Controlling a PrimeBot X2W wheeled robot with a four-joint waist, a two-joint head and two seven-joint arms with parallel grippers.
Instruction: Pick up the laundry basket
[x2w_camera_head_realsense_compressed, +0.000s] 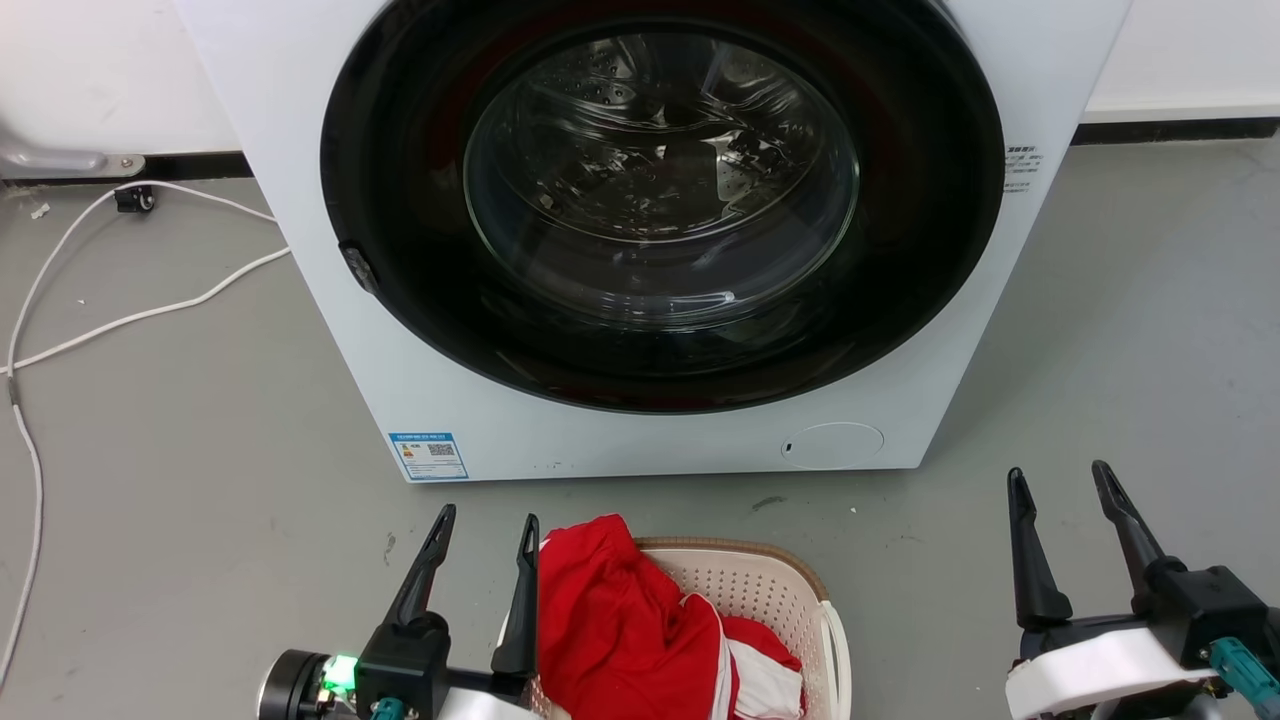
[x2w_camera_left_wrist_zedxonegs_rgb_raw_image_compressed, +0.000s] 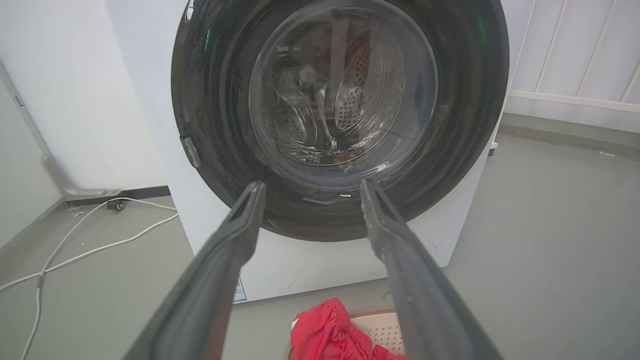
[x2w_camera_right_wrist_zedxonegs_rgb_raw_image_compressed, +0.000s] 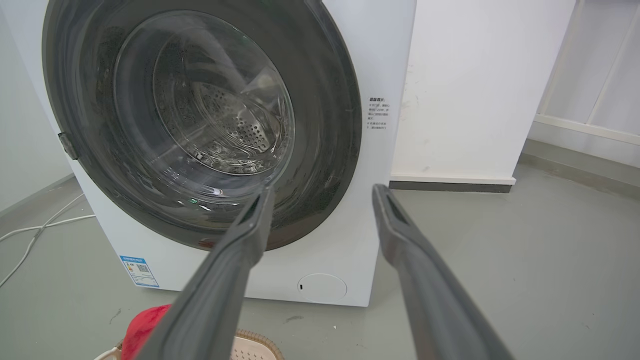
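The robot's left gripper should next grab the side handle of the basket, to keep the open laundry basket (x2w_camera_head_realsense_compressed: 770, 595) level with loose red and white clothes (x2w_camera_head_realsense_compressed: 620, 630) heaped in it.
The cream laundry basket (x2w_camera_head_realsense_compressed: 770, 595) with a brown rim and a white side handle sits on the floor at the bottom of the head view, holding red and white clothes (x2w_camera_head_realsense_compressed: 620, 630). My left gripper (x2w_camera_head_realsense_compressed: 485, 530) is open, raised beside the basket's left edge, with nothing between its fingers. My right gripper (x2w_camera_head_realsense_compressed: 1060, 490) is open too, well to the right of the basket and apart from it. The left wrist view catches the basket (x2w_camera_left_wrist_zedxonegs_rgb_raw_image_compressed: 382, 332) and red cloth below the fingers. In the right wrist view the basket rim (x2w_camera_right_wrist_zedxonegs_rgb_raw_image_compressed: 257, 342) shows at the bottom.
A white washing machine (x2w_camera_head_realsense_compressed: 330, 330) with a shut round glass door (x2w_camera_head_realsense_compressed: 660, 180) stands just behind the basket. White cables (x2w_camera_head_realsense_compressed: 130, 320) trail over the grey floor at the left. A white wall and skirting run along the back.
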